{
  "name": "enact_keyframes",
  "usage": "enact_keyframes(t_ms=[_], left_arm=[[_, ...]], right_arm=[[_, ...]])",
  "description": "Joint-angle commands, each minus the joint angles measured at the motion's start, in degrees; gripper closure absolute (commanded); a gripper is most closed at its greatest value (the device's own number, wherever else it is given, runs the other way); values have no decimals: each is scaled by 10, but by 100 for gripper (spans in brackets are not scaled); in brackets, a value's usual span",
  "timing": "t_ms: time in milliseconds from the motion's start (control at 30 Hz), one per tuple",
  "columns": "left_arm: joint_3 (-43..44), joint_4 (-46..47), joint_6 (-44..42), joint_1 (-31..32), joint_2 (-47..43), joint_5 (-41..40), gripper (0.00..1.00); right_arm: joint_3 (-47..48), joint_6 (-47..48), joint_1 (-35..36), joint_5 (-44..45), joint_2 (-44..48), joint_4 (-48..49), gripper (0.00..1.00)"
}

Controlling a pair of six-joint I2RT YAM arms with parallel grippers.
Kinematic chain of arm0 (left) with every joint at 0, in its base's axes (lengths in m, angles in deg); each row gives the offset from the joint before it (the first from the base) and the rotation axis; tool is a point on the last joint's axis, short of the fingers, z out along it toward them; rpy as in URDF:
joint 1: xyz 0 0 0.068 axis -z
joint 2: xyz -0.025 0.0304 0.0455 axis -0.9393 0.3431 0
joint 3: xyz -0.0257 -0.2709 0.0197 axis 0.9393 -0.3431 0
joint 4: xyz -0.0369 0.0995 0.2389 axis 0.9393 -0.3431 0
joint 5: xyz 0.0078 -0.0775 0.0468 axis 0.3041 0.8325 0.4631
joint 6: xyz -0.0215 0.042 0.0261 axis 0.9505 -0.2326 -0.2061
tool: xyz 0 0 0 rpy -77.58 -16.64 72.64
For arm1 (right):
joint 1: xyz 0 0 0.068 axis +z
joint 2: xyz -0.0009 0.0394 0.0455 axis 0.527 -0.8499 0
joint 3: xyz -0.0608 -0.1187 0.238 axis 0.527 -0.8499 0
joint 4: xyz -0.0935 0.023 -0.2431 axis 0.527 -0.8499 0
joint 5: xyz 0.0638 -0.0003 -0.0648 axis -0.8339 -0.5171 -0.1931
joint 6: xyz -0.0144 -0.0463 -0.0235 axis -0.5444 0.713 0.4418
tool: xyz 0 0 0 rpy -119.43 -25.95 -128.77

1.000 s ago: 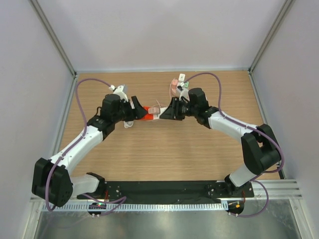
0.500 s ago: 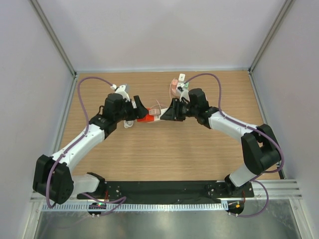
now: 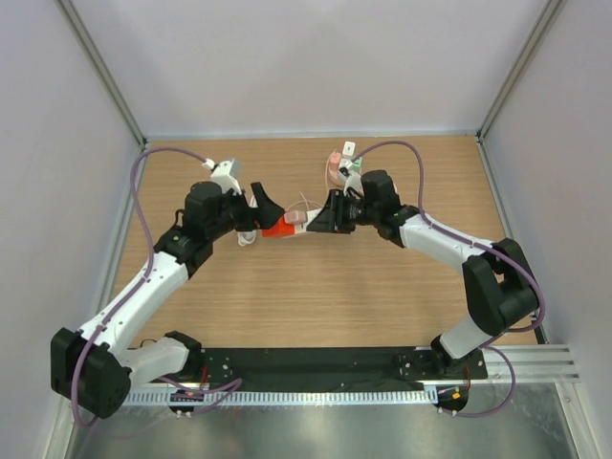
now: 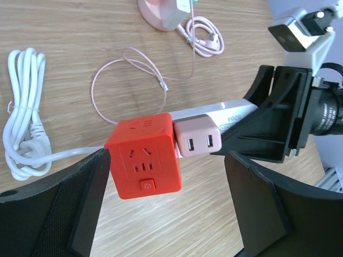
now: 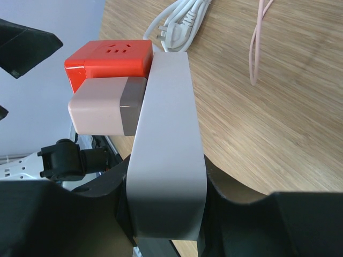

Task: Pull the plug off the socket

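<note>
My left gripper should next grab the red cube by its opposite sides and pull the cube straight off, leaving the pink cube on the power strip.
A red cube socket with a pink two-port USB plug right beside it sits against a long white power strip. My right gripper is shut on the strip's end and holds the assembly above the table. The cube and pink plug stick out from the strip's left face. My left gripper is open, with a finger on either side of the cube but short of it, touching nothing. In the top view the left gripper faces the right gripper across the red cube.
A coiled white cord runs from the cube and lies on the wooden table. A thin pink cable loop lies behind. A pink object with a white charger sits near the back wall.
My left arm has moved up and its gripper has opened wider, and the gripper now stands slightly off the red cube. The right arm and the assembly have hardly moved.
</note>
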Motion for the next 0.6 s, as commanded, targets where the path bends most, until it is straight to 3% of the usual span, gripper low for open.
enact_keyframes(t_ms=[0,267,567], left_arm=[[-8,-15,-13,3,-20,26,9],[-20,-65,-9,2,-20,30,9],[-15,-56,6,9,21,48,9]], right_arm=[[7,3,-5,-15,26,54,99],[4,1,-8,-20,29,60,99],[4,-3,-8,-22,27,64,99]])
